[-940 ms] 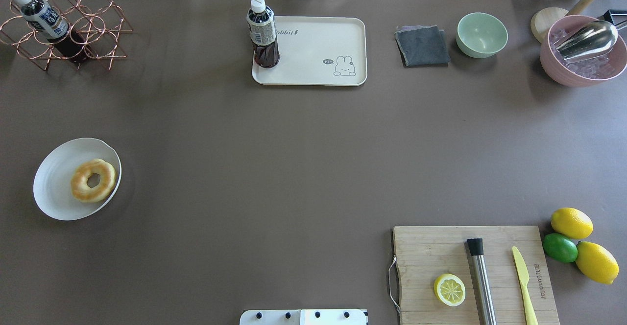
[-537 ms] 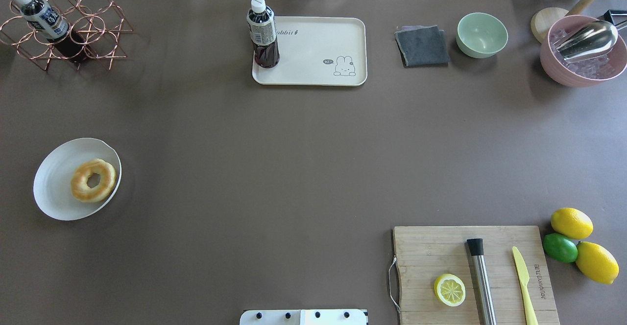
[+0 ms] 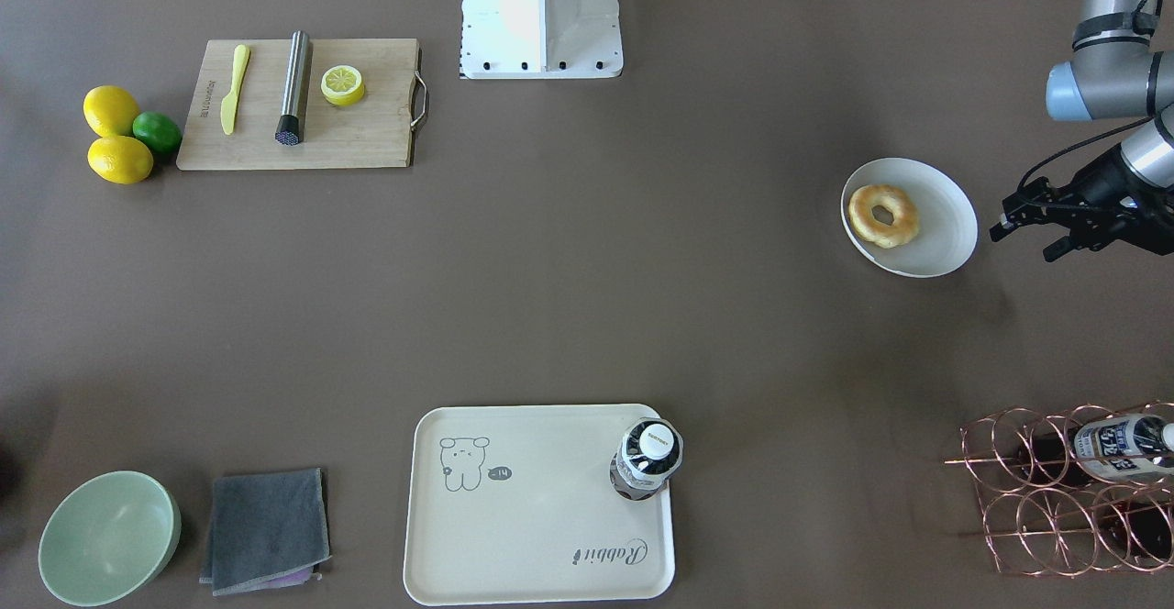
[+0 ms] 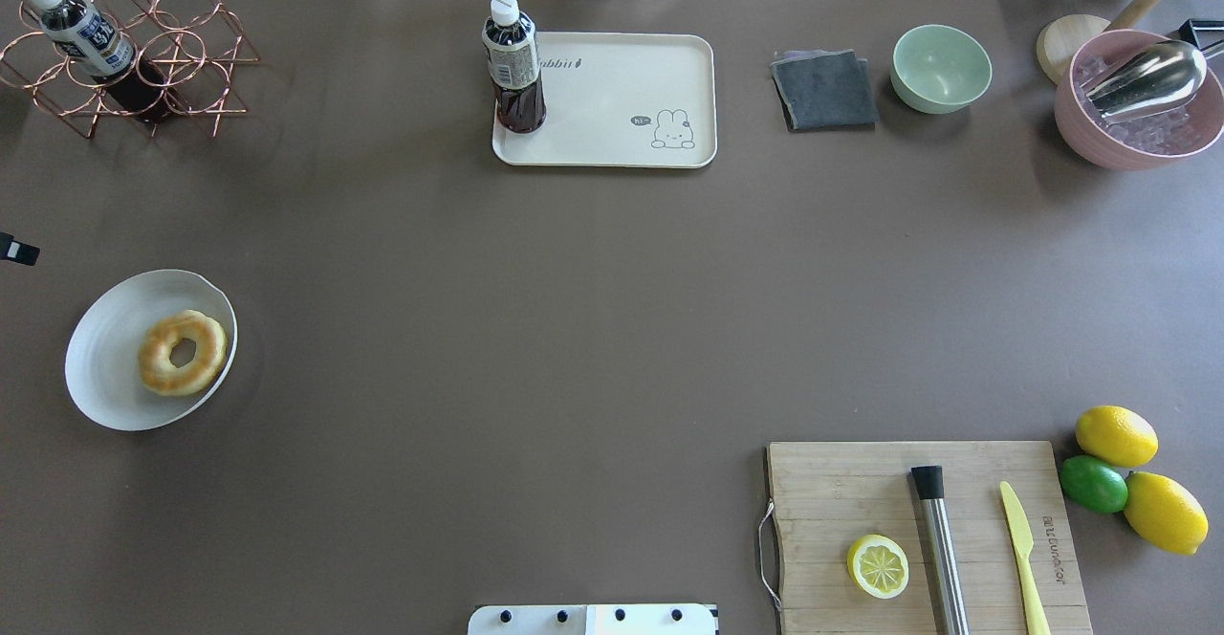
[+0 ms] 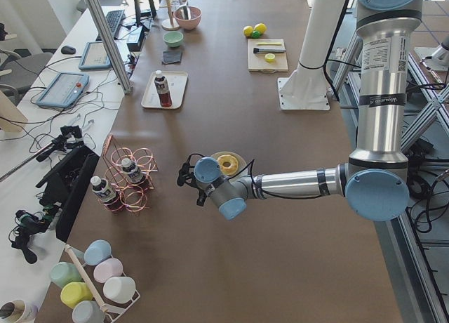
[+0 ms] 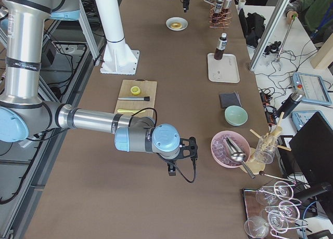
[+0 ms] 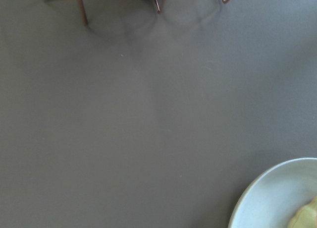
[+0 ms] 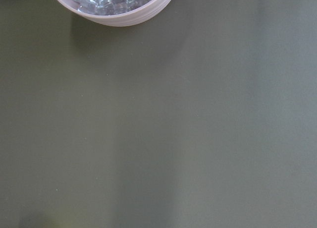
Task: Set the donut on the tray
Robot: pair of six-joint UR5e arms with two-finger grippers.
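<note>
The round plate is far wider than the open fingers, so the left gripper needs to pick up the plate by its thin raised rim [image 3: 975,224] [image 7: 247,190] next.
The golden glazed donut [image 4: 182,353] lies on a round white plate [image 4: 110,348] at the table's left side; it also shows in the front view [image 3: 882,215]. The cream rabbit tray [image 4: 622,99] lies at the far middle, with a dark drink bottle [image 4: 513,66] standing on its left corner. My left gripper [image 3: 1023,240] hovers just outside the plate's outer rim, apart from it, jaws open and empty. Its wrist view shows the plate's rim [image 7: 267,193], a bit of the donut and the wire rack's legs. My right gripper [image 6: 181,155] hangs over bare table beside the pink ice bowl [image 6: 231,148], jaws open and empty.
A copper wire rack [image 4: 143,61] with bottles stands at the far left. A grey cloth [image 4: 824,90] and a green bowl [image 4: 941,68] sit right of the tray. A cutting board [image 4: 928,535] with a lemon half, muddler and knife is at the near right, with lemons [image 4: 1116,435] beside it.
The tip of my left gripper has come into the overhead view at the left edge, above the plate. Donut, plate and tray have not moved.
</note>
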